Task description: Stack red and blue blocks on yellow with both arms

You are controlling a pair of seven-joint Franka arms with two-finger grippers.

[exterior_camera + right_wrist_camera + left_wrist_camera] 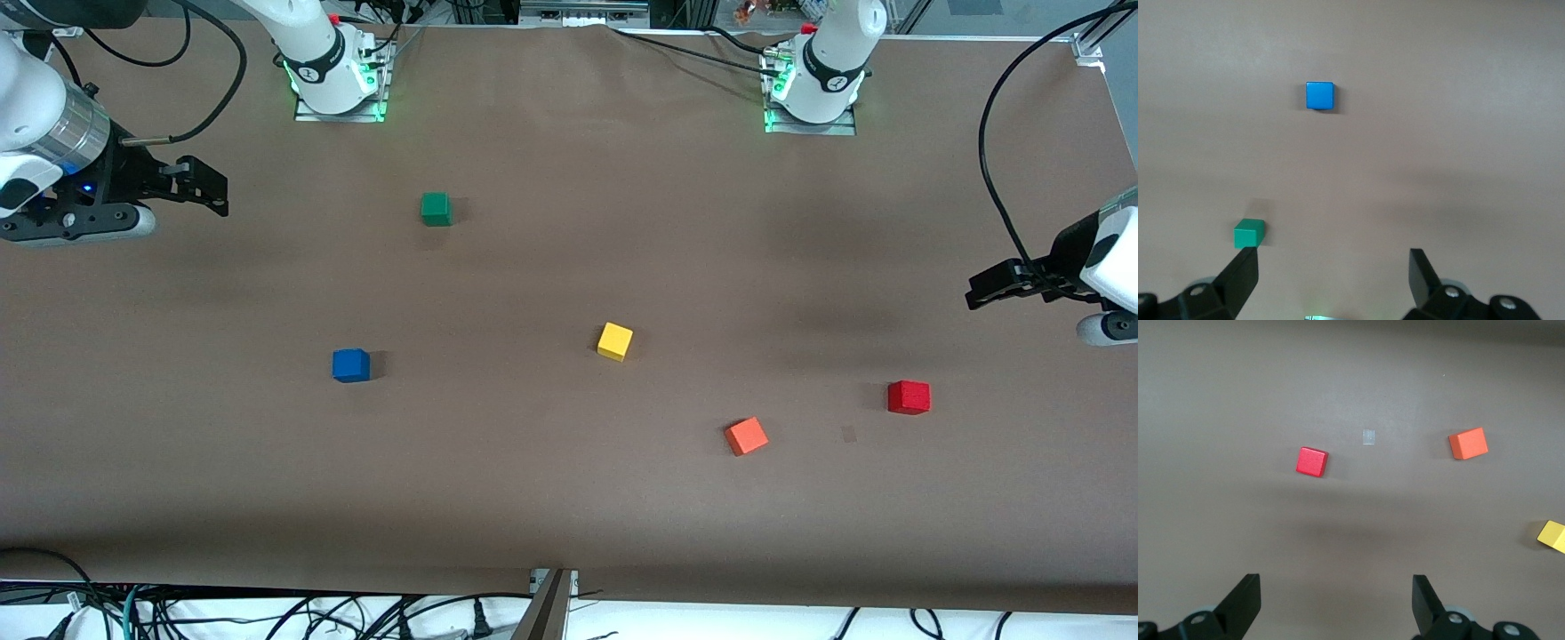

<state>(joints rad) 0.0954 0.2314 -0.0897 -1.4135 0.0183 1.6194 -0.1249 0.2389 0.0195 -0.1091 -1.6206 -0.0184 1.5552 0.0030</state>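
I will next pick up the red block by its opposite sides with my left gripper, to stack the red block (909, 397) on the yellow cube (615, 341).
The yellow cube (615, 341) lies near the table's middle; only its corner (1551, 536) shows in the left wrist view. The red block (909, 397) (1312, 462) sits toward the left arm's end, the blue block (351, 365) (1319, 95) toward the right arm's end. All three stand apart on the brown table. My left gripper (978, 293) (1336, 603) hangs open and empty over the left arm's end, off from the red block. My right gripper (213, 191) (1333, 280) hangs open and empty over the right arm's end, with nothing between its fingers.
An orange cube (746, 436) (1468, 443) lies between the yellow cube and the red block, nearer the front camera. A green cube (436, 209) (1249, 233) sits nearer the robots' bases. A small pale tape mark (1368, 437) is on the table. Cables run along the table's front edge.
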